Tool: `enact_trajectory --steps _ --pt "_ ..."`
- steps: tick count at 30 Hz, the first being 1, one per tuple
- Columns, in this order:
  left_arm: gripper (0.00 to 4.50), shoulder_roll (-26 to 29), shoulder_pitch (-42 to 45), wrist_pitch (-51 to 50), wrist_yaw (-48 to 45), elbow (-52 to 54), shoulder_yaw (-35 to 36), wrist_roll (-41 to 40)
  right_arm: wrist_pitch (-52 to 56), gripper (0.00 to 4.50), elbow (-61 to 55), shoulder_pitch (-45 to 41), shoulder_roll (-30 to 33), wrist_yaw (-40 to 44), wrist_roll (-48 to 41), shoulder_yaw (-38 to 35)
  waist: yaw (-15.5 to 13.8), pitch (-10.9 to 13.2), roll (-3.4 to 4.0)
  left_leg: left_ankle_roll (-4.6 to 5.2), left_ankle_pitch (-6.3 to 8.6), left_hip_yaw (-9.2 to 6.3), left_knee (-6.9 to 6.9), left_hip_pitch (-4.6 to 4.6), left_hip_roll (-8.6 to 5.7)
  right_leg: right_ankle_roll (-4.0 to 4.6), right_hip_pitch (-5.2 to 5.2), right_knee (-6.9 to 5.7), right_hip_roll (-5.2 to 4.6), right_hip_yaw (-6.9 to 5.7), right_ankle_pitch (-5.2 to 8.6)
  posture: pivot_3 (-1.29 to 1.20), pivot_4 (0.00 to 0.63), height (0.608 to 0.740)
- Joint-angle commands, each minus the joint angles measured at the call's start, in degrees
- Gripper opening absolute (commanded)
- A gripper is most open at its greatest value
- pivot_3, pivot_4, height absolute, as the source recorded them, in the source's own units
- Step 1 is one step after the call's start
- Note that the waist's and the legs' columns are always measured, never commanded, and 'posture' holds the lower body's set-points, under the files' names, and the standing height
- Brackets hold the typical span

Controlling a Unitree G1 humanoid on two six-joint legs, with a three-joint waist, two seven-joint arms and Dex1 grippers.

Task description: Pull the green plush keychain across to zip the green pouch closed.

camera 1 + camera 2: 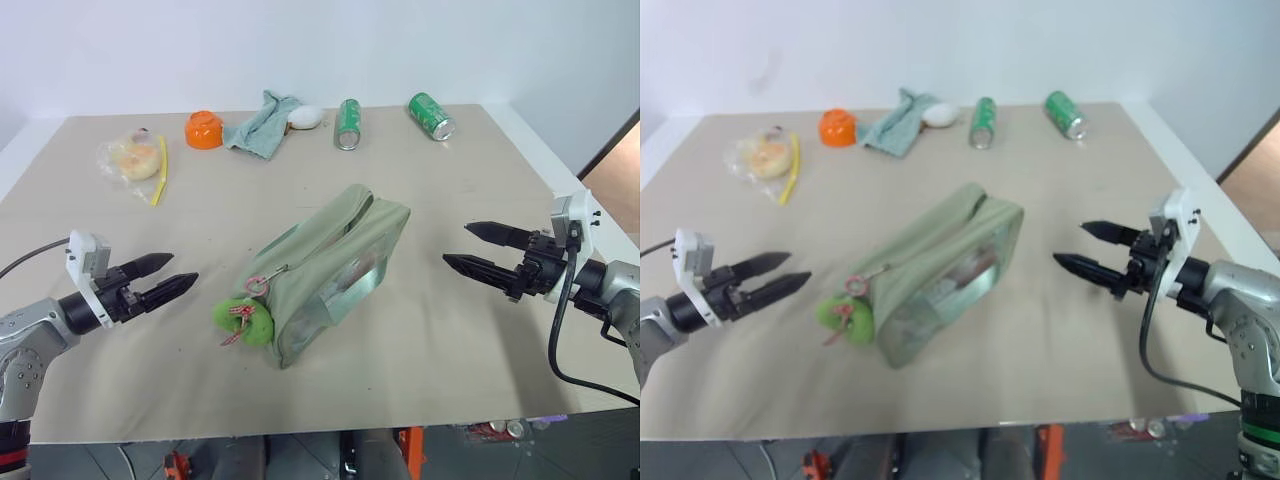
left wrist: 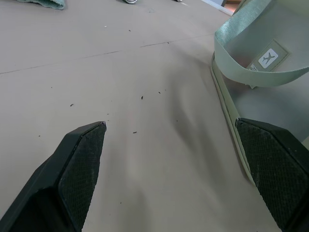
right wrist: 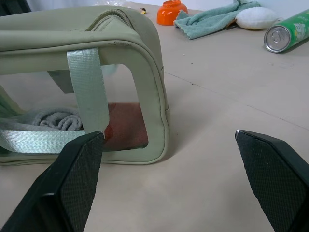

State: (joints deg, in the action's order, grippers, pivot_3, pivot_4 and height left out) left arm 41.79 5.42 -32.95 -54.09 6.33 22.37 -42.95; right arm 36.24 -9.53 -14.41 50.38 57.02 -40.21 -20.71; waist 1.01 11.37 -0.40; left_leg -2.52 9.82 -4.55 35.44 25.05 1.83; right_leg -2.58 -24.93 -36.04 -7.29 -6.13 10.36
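I need to steady the pouch for zipping, so next I need to pinch the pouch's piped top edge at the corner (image 1: 401,213) opposite the keychain (image 1: 245,322) with my right gripper.
The green pouch (image 1: 335,262) lies at an angle in the middle of the table, its clear side panel facing me and its top zipper running toward the near left end. The green plush keychain (image 1: 245,322) hangs above the table at that near left end, hooked to the zipper by a metal ring (image 1: 255,285). My left gripper (image 1: 172,277) hovers open to the left of the keychain, apart from it. My right gripper (image 1: 468,248) hovers open to the right of the pouch, with a gap between them. Nothing is between either pair of fingers.
Along the far edge lie a bagged pastry (image 1: 132,156) with a yellow strip, an orange bowl (image 1: 204,129), a teal rag (image 1: 262,124), a white object (image 1: 306,118) and two green cans (image 1: 347,124) (image 1: 431,115). The table (image 1: 480,180) ends close on the right.
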Motion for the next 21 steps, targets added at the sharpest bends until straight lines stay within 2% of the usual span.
enact_trajectory --steps 1,7,12,14,21 --pt "4.45 1.5 2.0 -1.1 0.6 1.6 1.1 -1.1 -1.0 4.50 -1.5 -4.0 0.8 -0.2 1.0 1.5 0.0 0.0 -0.01 0.00 0.00 0.00 0.00 0.00 0.00 0.00 0.00 0.00 0.00 0.00 0.00 0.00 0.150 0.740" --pt "4.45 2.6 13.5 -5.6 2.3 -0.8 3.9 -7.0 -1.7 4.50 0.8 -18.5 2.1 2.7 3.2 8.3 0.1 0.1 -0.17 0.18 -0.13 0.08 0.06 0.02 0.03 0.10 -0.16 -0.02 0.07 0.09 -0.38 0.00 0.150 0.740" --pt "4.45 5.0 20.0 -7.6 -0.4 1.6 0.3 -8.1 -2.8 4.50 3.0 -31.5 1.5 8.4 4.2 14.2 0.2 0.2 -0.25 0.16 -0.13 0.31 0.06 0.02 0.02 0.04 -0.21 -0.01 0.07 0.35 -0.38 0.00 0.150 0.740" --pt "4.45 5.5 21.7 -8.1 -1.3 2.1 -1.0 -8.0 -3.0 4.50 3.4 -34.6 0.9 11.0 4.3 16.3 0.2 0.2 -0.31 0.16 -0.14 0.37 0.01 0.05 0.01 -0.21 -0.28 -0.01 0.12 0.48 -0.50 0.00 0.150 0.740" --pt "4.45 6.4 25.1 -10.4 -6.9 5.1 -4.1 -11.1 -6.2 4.50 3.3 -41.6 -1.4 24.2 7.8 28.0 0.2 0.2 -0.41 0.14 -0.11 0.41 -0.04 0.03 0.04 -0.27 -0.29 -0.01 0.19 0.60 -0.44 0.00 0.150 0.740"
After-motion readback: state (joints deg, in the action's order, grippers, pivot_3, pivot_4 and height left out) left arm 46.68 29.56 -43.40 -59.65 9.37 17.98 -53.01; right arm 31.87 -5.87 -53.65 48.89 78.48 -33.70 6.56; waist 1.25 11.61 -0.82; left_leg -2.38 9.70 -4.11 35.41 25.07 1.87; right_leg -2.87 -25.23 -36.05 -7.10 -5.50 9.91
